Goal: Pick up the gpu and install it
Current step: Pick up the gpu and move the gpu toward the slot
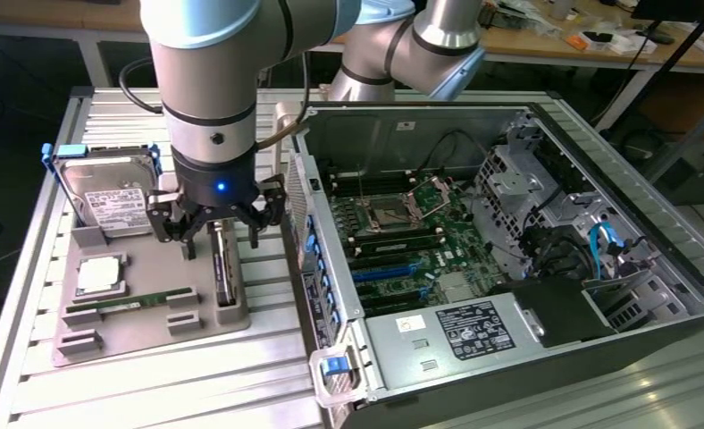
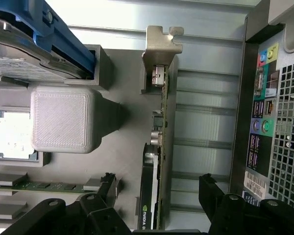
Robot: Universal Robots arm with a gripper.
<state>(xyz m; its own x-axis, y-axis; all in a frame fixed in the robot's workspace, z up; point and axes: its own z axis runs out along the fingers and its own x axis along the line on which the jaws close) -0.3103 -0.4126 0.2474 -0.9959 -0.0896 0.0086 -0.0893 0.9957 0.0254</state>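
Observation:
My open fingers are down on both sides of the thin dark card, so my gripper should close on the card now.
The gpu point(image 1: 222, 277) stands on its long edge in a slot of the grey holder tray point(image 1: 149, 335), on the exterior view's left. It is a thin dark card. The wrist view has the gpu point(image 2: 160, 122) running lengthwise, with its silvery metal bracket at the far end. My gripper point(image 1: 221, 234) hangs above the card's nearer part, away from the bracket, and is open. Its dark fingers point(image 2: 213, 193) straddle the card, one on each side, with clear gaps to the board. Nothing is held.
On the tray also sit a hard drive point(image 1: 108, 201) in a blue frame, a processor point(image 1: 99, 275) and a green memory stick point(image 1: 131, 302). The open computer case point(image 1: 590, 134) lies right beside the tray, its blue expansion slots point(image 1: 388, 268) exposed. The case's rear panel point(image 2: 269, 122) is close.

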